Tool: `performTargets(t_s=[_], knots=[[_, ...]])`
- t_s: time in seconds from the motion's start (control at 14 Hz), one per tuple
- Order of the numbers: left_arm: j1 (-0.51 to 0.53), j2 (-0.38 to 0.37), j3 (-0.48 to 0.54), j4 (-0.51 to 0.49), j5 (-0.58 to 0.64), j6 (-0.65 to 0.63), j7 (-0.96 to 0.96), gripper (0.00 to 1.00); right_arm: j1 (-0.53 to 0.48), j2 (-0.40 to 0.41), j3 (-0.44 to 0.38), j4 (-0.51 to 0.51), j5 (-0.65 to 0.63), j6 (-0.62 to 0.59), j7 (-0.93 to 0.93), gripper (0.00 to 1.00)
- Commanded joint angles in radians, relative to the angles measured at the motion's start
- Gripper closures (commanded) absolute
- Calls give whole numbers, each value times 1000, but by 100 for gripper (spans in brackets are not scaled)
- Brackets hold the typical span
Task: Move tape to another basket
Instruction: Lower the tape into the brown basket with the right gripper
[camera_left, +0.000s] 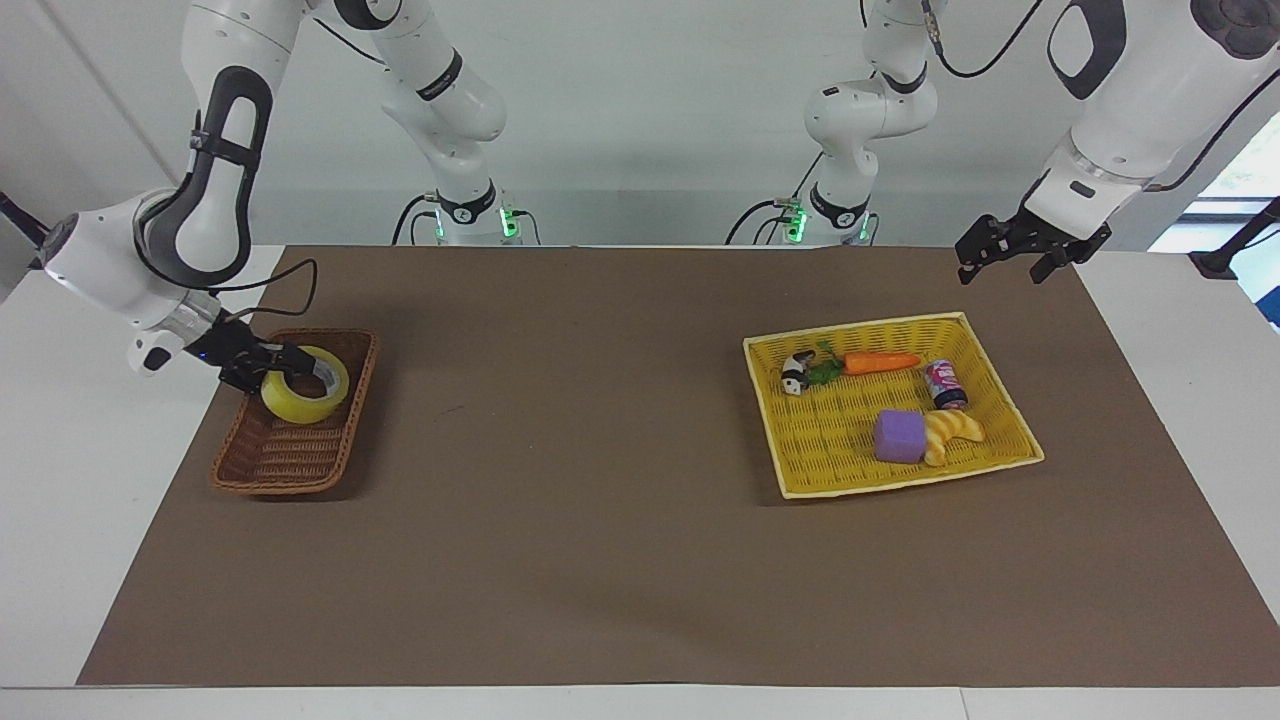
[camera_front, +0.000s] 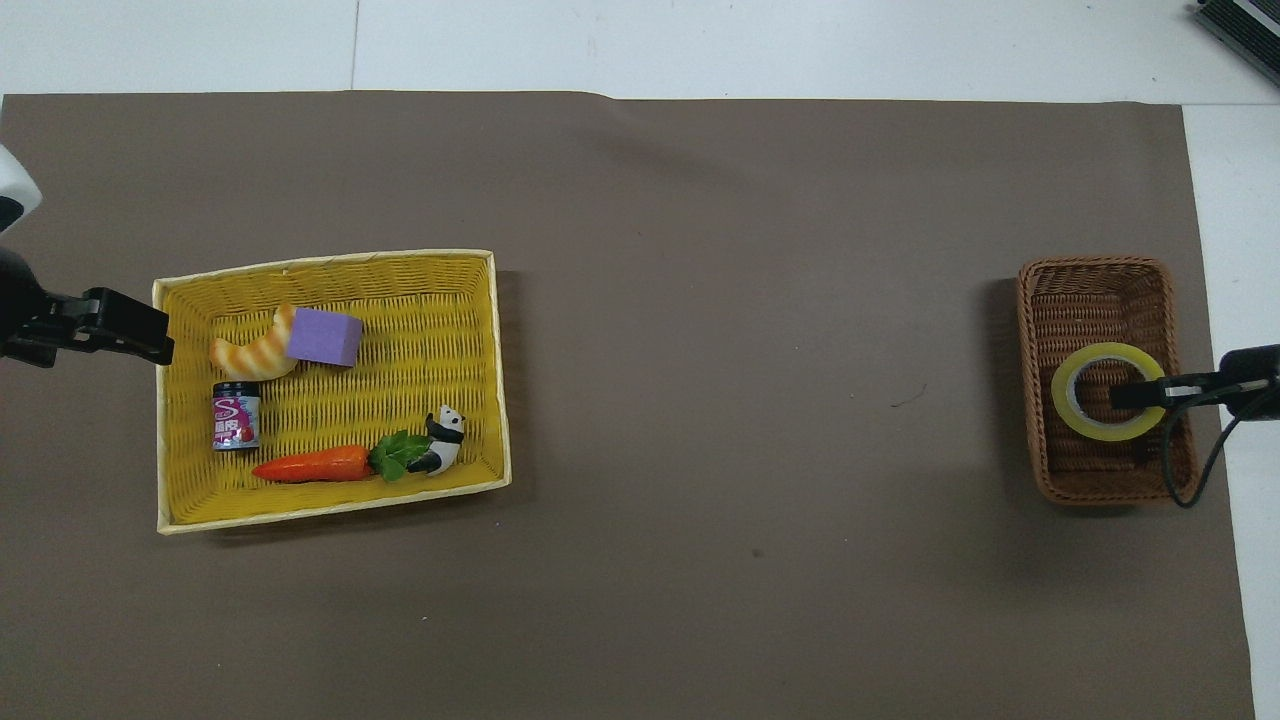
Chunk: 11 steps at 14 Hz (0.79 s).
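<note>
The tape's outer edge is inside the brown basket's rim all around, so my right gripper releases the tape next. The tape would settle inside.
The tape (camera_left: 296, 408), a yellow roll with a pale core, hangs tilted low inside the brown wicker basket (camera_left: 285, 468), around the basket's middle. My right gripper (camera_left: 284, 359) is shut on the roll's wall, with one finger through the hole. From overhead, the tape (camera_front: 1064, 405) lies over the middle of the basket (camera_front: 1093, 268), with the right gripper (camera_front: 1135, 393) reaching in from the side. I cannot tell whether the roll touches the basket floor. My left gripper (camera_left: 1003, 266) waits open in the air by the yellow tray's corner (camera_front: 160, 338).
The flat yellow woven tray (camera_left: 850, 460) toward the left arm's end holds a purple cube (camera_left: 898, 436), a croissant, a small can, a carrot (camera_left: 880, 362) and a panda figure. A cable loops from the right wrist over the basket's rim (camera_front: 1190, 470).
</note>
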<state>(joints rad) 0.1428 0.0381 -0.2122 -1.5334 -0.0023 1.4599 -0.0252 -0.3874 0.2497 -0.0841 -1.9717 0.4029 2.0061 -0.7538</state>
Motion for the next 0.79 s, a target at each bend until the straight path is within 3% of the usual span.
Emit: performTargets(t_s=[0.0,0.14,0.22,0.29,0.36,0.43,0.5,0.72], knots=[[3,-1,-6,2,22,8,-2,0,-13,-7,12,-9,-16,10,-12,100],[3,-1,-6,4,22,8,-7,0,-11,-7,12,-9,-16,10,-9,100],[3,-1,-6,2,22,8,-7,0,-10,-7,12,-9,-16,10,-7,89],[4,-1,-4,2,22,8,-7,0,-8,-6,12,-9,-16,11,-6,68],[4,-1,-4,4,22,10,-7,0,-8,-6,12,-9,-16,16,-4,32],[4,-1,-4,5,22,8,-7,0,-10,-6,12,-9,-16,23,-2,7],[4,-1,-4,4,22,8,-5,0,-8,-6,12,-9,-16,25,-2,0],[4,-1,-4,6,22,7,-5,0,-13,-3,12,0,-16,20,-5,0]])
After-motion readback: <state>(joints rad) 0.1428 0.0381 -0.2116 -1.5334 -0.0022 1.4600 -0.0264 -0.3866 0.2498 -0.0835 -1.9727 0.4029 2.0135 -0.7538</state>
